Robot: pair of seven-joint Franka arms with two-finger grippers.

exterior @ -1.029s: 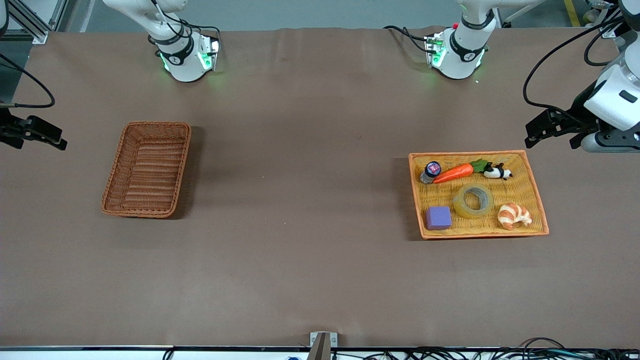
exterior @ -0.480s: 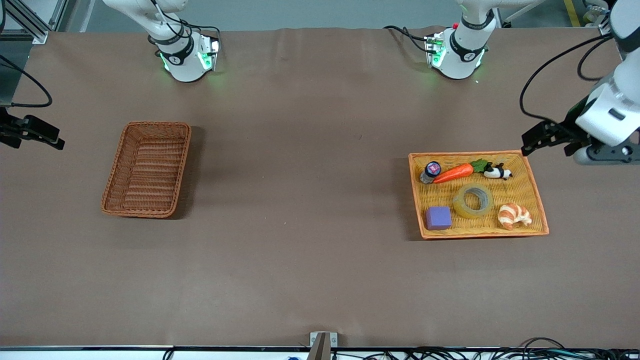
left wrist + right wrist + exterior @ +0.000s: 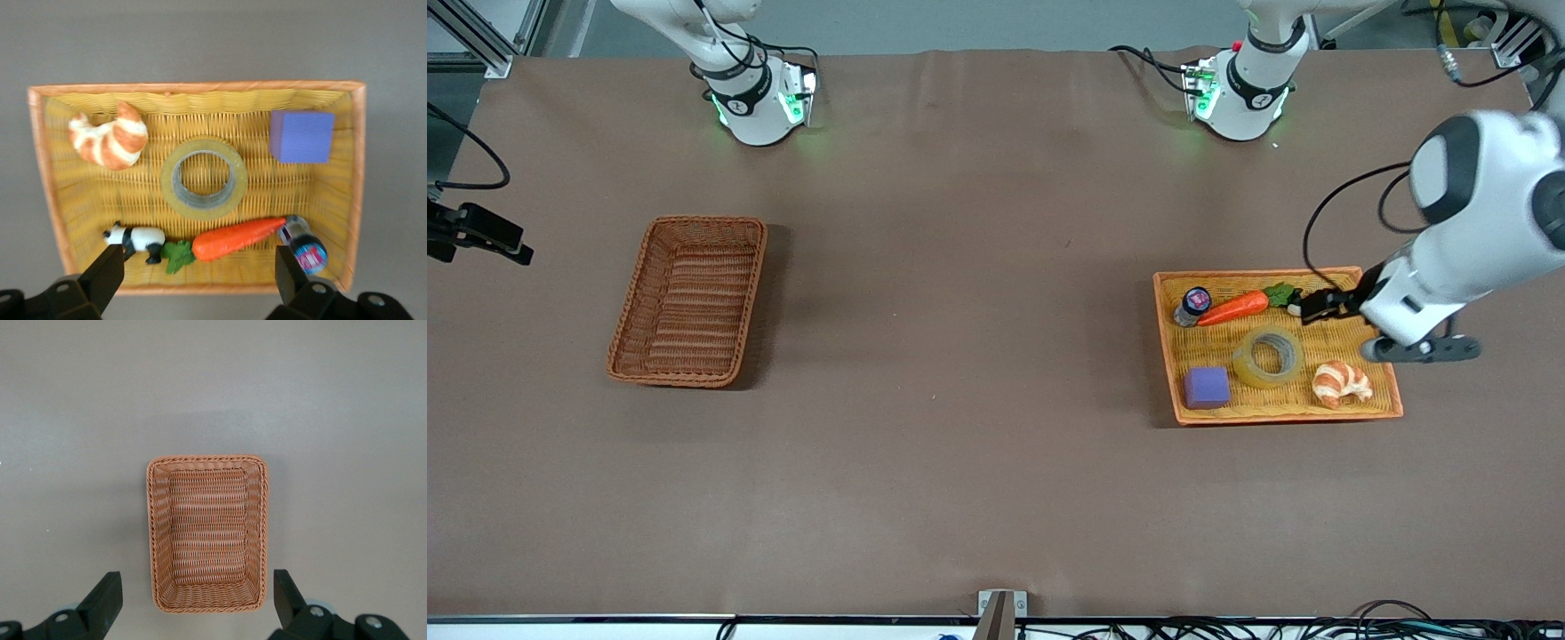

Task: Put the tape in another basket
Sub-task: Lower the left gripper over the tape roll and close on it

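Observation:
The tape should go into the reddish-brown basket [image 3: 689,302]. My left gripper will grab it by its ring side [image 3: 1245,364] next.
The tape [image 3: 1245,366], a yellowish ring with a grey core, lies flat in the middle of the orange-yellow tray [image 3: 1280,414]. It also shows in the left wrist view [image 3: 239,180]. My left gripper [image 3: 1312,308] is open and empty, in the air over the tray's edge by the panda toy [image 3: 1300,308]; its jaws [image 3: 198,277] stand wide. The reddish-brown basket [image 3: 689,302] sits empty toward the right arm's end of the table and shows in the right wrist view [image 3: 208,533]. My right gripper [image 3: 516,253] is open and empty [image 3: 197,600], beside the basket at the table's end.
In the tray with the tape are a croissant [image 3: 1341,383], a purple cube [image 3: 1207,388], a carrot [image 3: 1234,308] and a small bottle [image 3: 1192,305]. The tray's rim [image 3: 200,88] surrounds them all. The arm bases stand along the table's edge farthest from the front camera.
My left arm has come down, and its open gripper now hangs over the tray by the panda toy. The right gripper has drifted slightly outward.

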